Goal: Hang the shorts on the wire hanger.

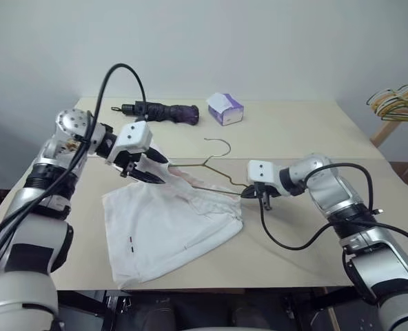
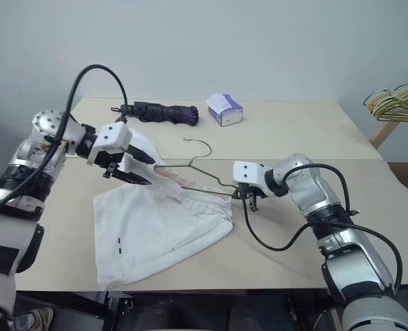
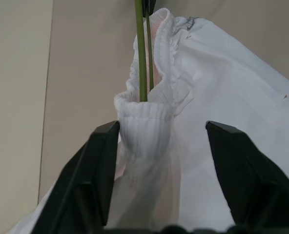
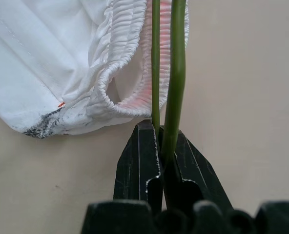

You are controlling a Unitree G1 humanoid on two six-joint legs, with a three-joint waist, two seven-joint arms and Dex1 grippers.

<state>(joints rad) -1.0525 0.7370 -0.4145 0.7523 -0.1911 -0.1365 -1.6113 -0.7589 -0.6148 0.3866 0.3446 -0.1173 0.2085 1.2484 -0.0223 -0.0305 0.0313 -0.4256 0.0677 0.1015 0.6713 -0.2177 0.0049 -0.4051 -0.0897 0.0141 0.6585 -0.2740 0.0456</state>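
Observation:
My left gripper grabs the bunched waistband [image 3: 145, 127] next. The elastic fold stands up around the hanger's tip, while the rest of the shorts lies flat.
The white shorts [image 1: 169, 227] lie spread on the table, their elastic waistband bunched up toward the wire hanger. The thin olive-green wire hanger [image 4: 176, 73] runs through the waistband opening, its hook [image 1: 225, 145] pointing away from me. My right gripper [image 1: 249, 193] is shut on the hanger's right end, just beside the shorts' right corner. My left gripper [image 3: 162, 127] is at the waistband's left end, where the hanger's tip sits inside a fold of elastic [image 3: 144, 126]. Its fingers [image 3: 103, 161] stand apart on either side of that fold without touching it.
A folded dark umbrella [image 1: 161, 110] and a white-and-purple tissue box [image 1: 225, 108] lie at the back of the beige table [image 1: 293, 131]. A bunch of yellow and green hangers [image 1: 397, 102] hangs off to the far right, beyond the table.

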